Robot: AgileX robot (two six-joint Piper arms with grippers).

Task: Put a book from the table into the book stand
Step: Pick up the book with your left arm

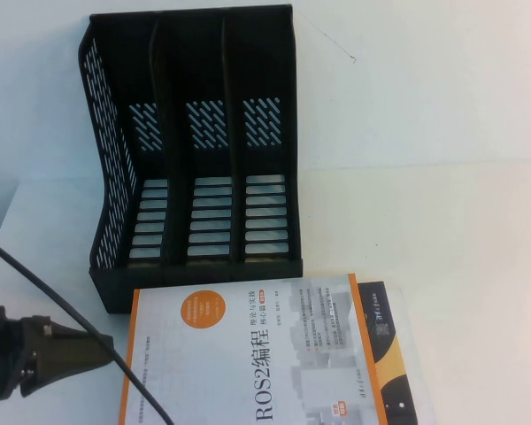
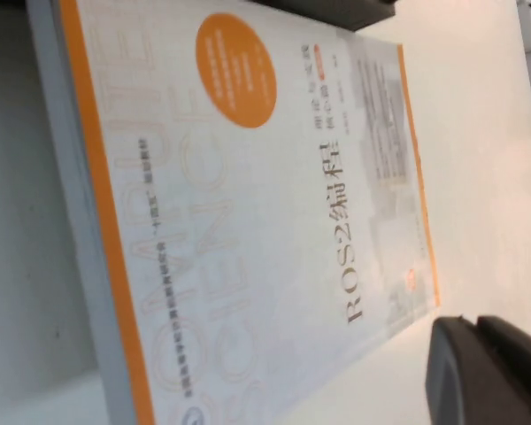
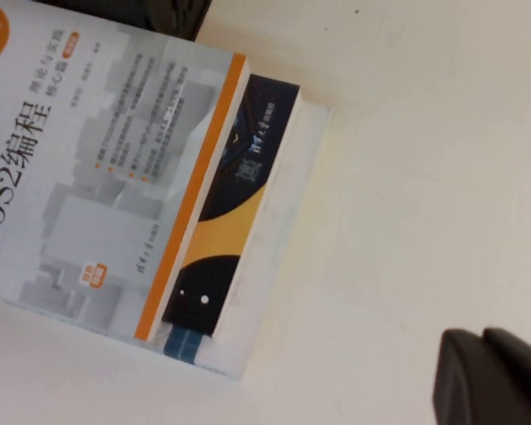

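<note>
My left gripper pinches the book across its thin left edge [image 1: 129, 354] next, since the book's cover spreads too wide for the fingers.
A white book with orange trim, titled "ROS2 [image 1: 274, 354]", lies flat on top of other books just in front of the black three-slot book stand [image 1: 195, 150]. All three slots are empty. A dark blue and orange strip [image 1: 385, 341] runs along the book's right edge. My left gripper [image 1: 111, 347] is shut and empty, low beside the book's left edge. It also shows in the left wrist view [image 2: 467, 359], off the book [image 2: 248, 221]. My right gripper [image 3: 471, 367] is shut and empty over bare table, right of the book [image 3: 97, 177], and is out of the high view.
The white table [image 1: 460, 230] stretches to the right of the stand and the book. A black cable [image 1: 62, 310] runs from my left arm across the lower left. The stand's front edge shows in the left wrist view [image 2: 336, 9] and the right wrist view [image 3: 164, 11].
</note>
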